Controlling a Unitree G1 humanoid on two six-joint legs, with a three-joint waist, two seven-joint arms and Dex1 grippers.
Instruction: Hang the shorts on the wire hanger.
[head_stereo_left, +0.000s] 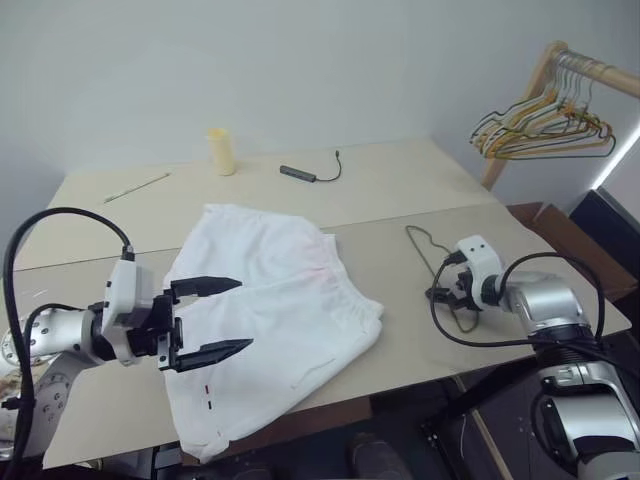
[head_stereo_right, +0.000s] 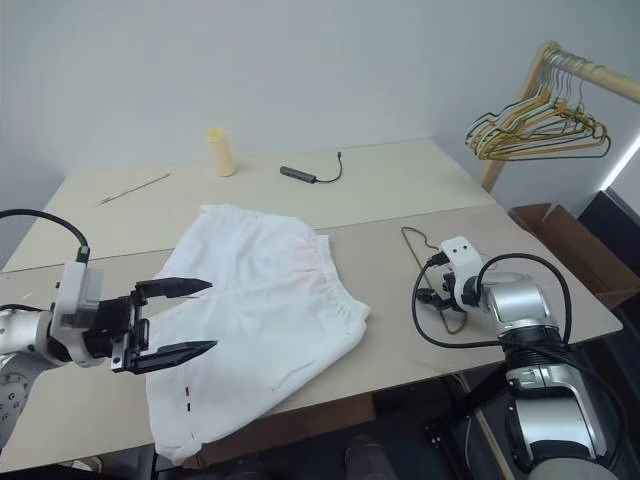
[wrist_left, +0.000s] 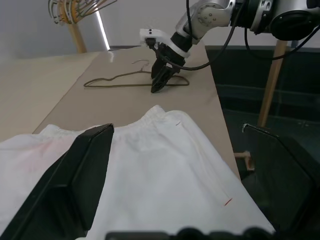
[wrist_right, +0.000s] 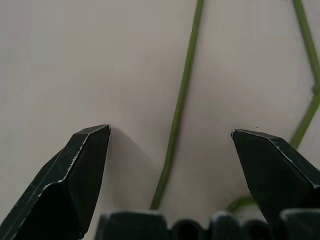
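My right gripper will get the hanger ready for the shorts. It will grab the wire hanger by its long straight wire (wrist_right: 177, 115) next.
The white shorts (head_stereo_left: 285, 300) lie flat on the middle of the table (head_stereo_left: 400, 190), with the gathered waistband toward the right. My left gripper (head_stereo_left: 243, 314) hovers open just over the left part of the shorts, pointing right, with nothing between its fingers (wrist_left: 85, 170). The wire hanger (wrist_left: 120, 80) lies flat on the table right of the shorts, thin and grey-olive. My right gripper (wrist_right: 170, 131) points down at it, open. One strand of the wire hanger (wrist_right: 182, 90) runs between its two fingertips, which stand apart from it on either side.
A wooden rack with a cluster of yellow, green and dark hangers (head_stereo_left: 545, 125) stands at the back right. At the back of the table are a yellow cup (head_stereo_left: 221, 151), a dark cable (head_stereo_left: 298, 173) and a thin stick (head_stereo_left: 137, 187). The table's edge runs close behind my right gripper.
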